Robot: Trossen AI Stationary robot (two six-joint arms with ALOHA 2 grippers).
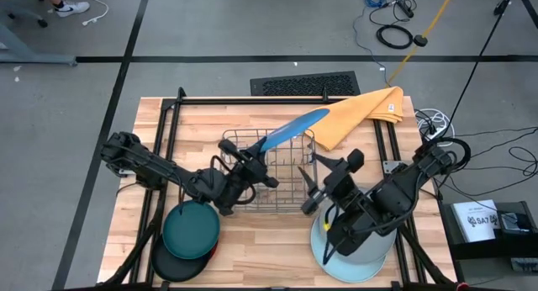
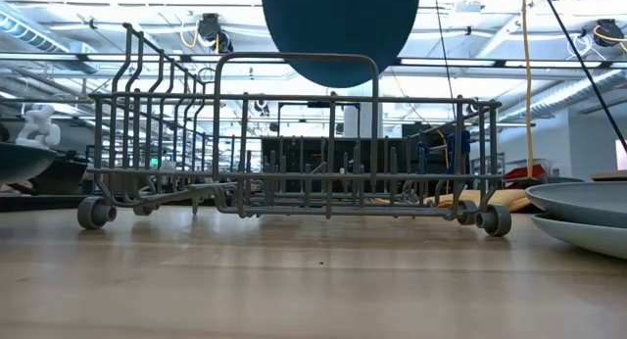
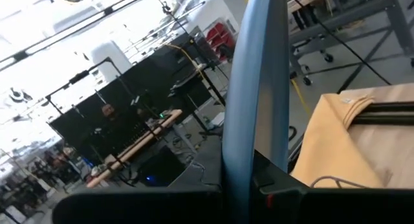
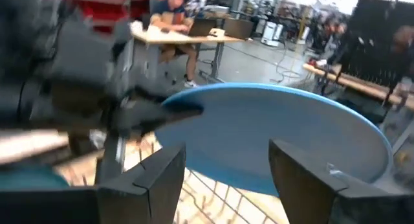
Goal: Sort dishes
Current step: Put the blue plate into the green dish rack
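Observation:
My right gripper needs to pick up the bright blue plate by its rim point(image 1: 303, 133) next, to sort it onto the grey plate.
A bright blue plate point(image 1: 296, 127) hangs on edge above the wire dish rack point(image 1: 269, 175), and my left gripper point(image 1: 255, 155) is shut on it. In the low view the plate point(image 2: 340, 30) floats over the rack point(image 2: 294, 153). My right gripper point(image 1: 312, 187) stands open at the rack's right side, fingers pointing at the plate point(image 4: 278, 133) without touching it. A dark teal plate point(image 1: 192, 227) lies on a black plate point(image 1: 174, 263) at the near left. A grey plate point(image 1: 357, 256) lies on a pale blue one at the near right, under my right arm. My left gripper pinches the blue plate's rim point(image 3: 249, 160) between its two fingers, at the plate's near-left end. The fingers come level from the table's left. The plate stands nearly on edge, lifted clear above the rack, reaching away toward the far right.
A yellow-orange cloth point(image 1: 363, 114) lies at the far right of the table, just beyond the plate's far end. A sliver of orange-red plate point(image 1: 211, 250) shows beside the left stack. Black frame bars run along the table's left and right edges.

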